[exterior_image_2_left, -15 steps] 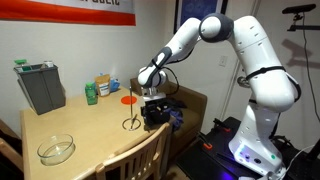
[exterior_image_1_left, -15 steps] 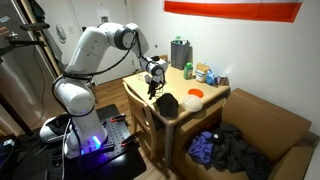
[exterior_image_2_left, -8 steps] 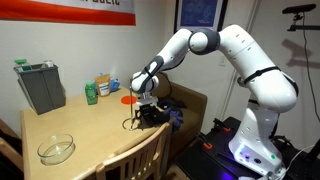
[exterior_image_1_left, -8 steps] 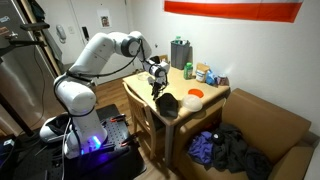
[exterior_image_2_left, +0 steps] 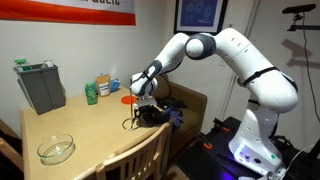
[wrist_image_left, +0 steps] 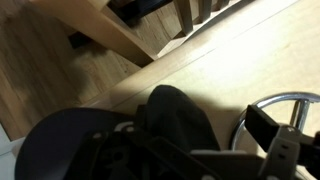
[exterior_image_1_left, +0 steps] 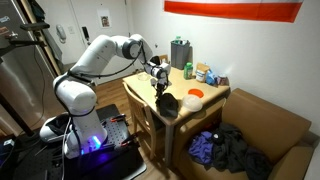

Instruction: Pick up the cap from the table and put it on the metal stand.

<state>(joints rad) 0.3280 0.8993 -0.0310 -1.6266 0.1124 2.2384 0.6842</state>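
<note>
Next, my gripper takes the black cap by its raised top fabric to put it on the metal stand, as this leaves the cap's bottom open.
The black cap [wrist_image_left: 150, 130] lies on the light wooden table [wrist_image_left: 230, 60], close to its edge, and fills the lower left of the wrist view. It also shows in both exterior views [exterior_image_1_left: 166, 103] [exterior_image_2_left: 153, 115], directly under my gripper [exterior_image_1_left: 158, 80] [exterior_image_2_left: 145, 98]. The metal stand's round base [wrist_image_left: 285, 103] lies just to the right of the cap; its thin rod [exterior_image_2_left: 128, 117] stands beside the cap. My gripper [wrist_image_left: 200, 150] is down over the cap. Its right finger stands apart from the fabric, and the cap hides the left one.
A glass bowl [exterior_image_2_left: 56, 150], a dark green canister [exterior_image_2_left: 40, 86], an orange disc [exterior_image_2_left: 127, 100] and small bottles [exterior_image_2_left: 91, 96] stand on the table. A wooden chair [exterior_image_2_left: 140, 160] is at the near edge. A brown couch with clothes [exterior_image_1_left: 235, 150] on it stands beside the table.
The arm has stretched out and lowered the gripper a little onto the cap, nearer the stand. The cap has hardly moved.
</note>
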